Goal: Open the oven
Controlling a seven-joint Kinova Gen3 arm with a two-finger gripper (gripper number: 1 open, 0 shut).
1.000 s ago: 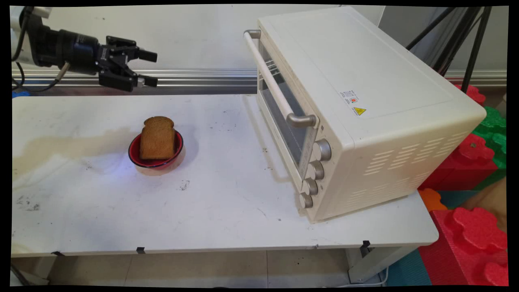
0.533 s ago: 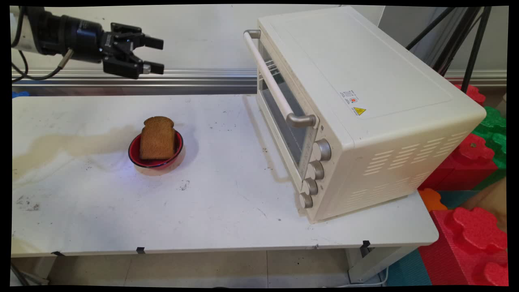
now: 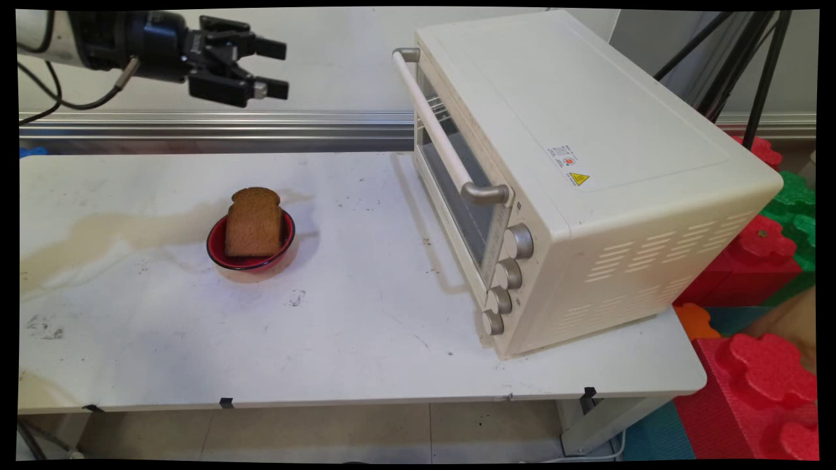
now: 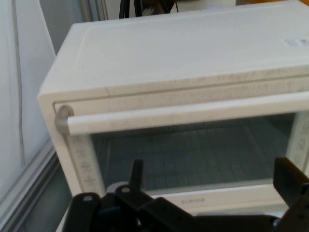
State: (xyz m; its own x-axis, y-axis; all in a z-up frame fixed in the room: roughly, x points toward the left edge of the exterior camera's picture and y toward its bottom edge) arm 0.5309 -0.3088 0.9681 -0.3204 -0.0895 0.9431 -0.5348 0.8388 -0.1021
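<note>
I need to close my gripper and hook the door of the cream toaster oven (image 3: 588,163) by the white bar handle (image 3: 434,119) with the closed fingertips next. Then I can open the oven up.
My black gripper (image 3: 279,68) hangs high at the upper left of the main view, open, with nothing between its fingers. It points right toward the cream toaster oven (image 3: 588,163), well short of its door handle (image 3: 436,130). In the hand view the oven (image 4: 193,58) fills the frame, its door shut, with the white handle bar (image 4: 193,113) across the middle and the glass window below it. The gripper's (image 4: 212,179) fingers and their linkages (image 4: 289,183) show at the bottom edge. A slice of brown toast (image 3: 253,222) leans in a red bowl (image 3: 222,256) on the table, below and apart from the gripper.
The white table (image 3: 339,326) bears the arm's brownish shadow (image 3: 117,235) at the left. Several knobs (image 3: 516,258) run down the oven's front right. Red and green foam blocks (image 3: 757,365) lie right of the table, and a black tripod (image 3: 751,59) stands behind the oven.
The gripper has risen and moved right, toward the oven, staying open. The toast, bowl and oven have not moved.
</note>
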